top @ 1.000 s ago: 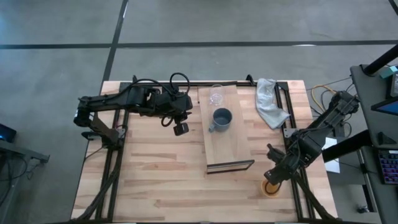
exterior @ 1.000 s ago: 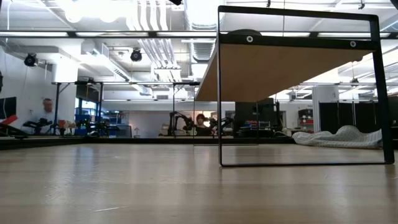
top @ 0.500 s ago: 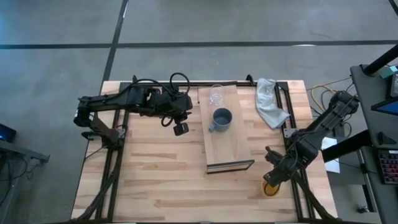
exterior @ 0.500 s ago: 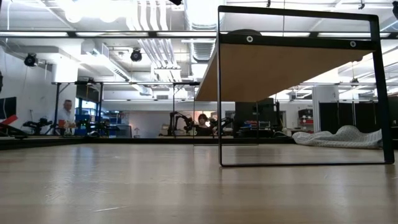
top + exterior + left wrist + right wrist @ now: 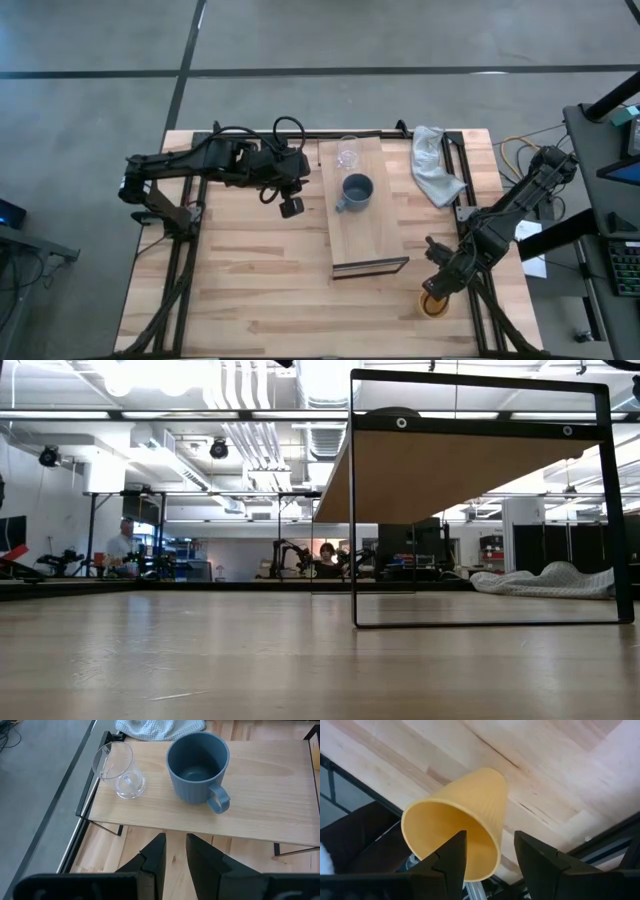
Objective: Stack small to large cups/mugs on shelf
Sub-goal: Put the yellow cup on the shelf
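Observation:
I will grab the yellow cup by its rim (image 5: 434,298) with my right gripper next. Then it can stack cups on the shelf (image 5: 367,235).
The yellow-orange cup (image 5: 432,304) is near the table's near right corner, mouth up; it fills the right wrist view (image 5: 465,815). My right gripper (image 5: 437,289) is open just above it, with one finger over the cup's mouth and the other outside its wall. The clear glass cup (image 5: 347,153) and the blue-grey mug (image 5: 357,190) stand on the shelf (image 5: 367,235), glass at the far end. My left gripper (image 5: 290,207) waits left of the shelf, open by a narrow gap and empty. My right gripper comes at the yellow cup from above, slanting. One finger (image 5: 451,856) is inside the mouth and the other (image 5: 540,860) is outside the wall by the rim (image 5: 492,851). I cannot tell whether either finger touches the cup.
A white cloth (image 5: 435,165) lies at the far right, beside the shelf. Dark frame rails (image 5: 470,300) run along the table's sides close to the yellow cup. The low view shows the shelf's dark leg frame (image 5: 355,510) and bare tabletop in front of it.
My right gripper has moved down a little, over the yellow cup.

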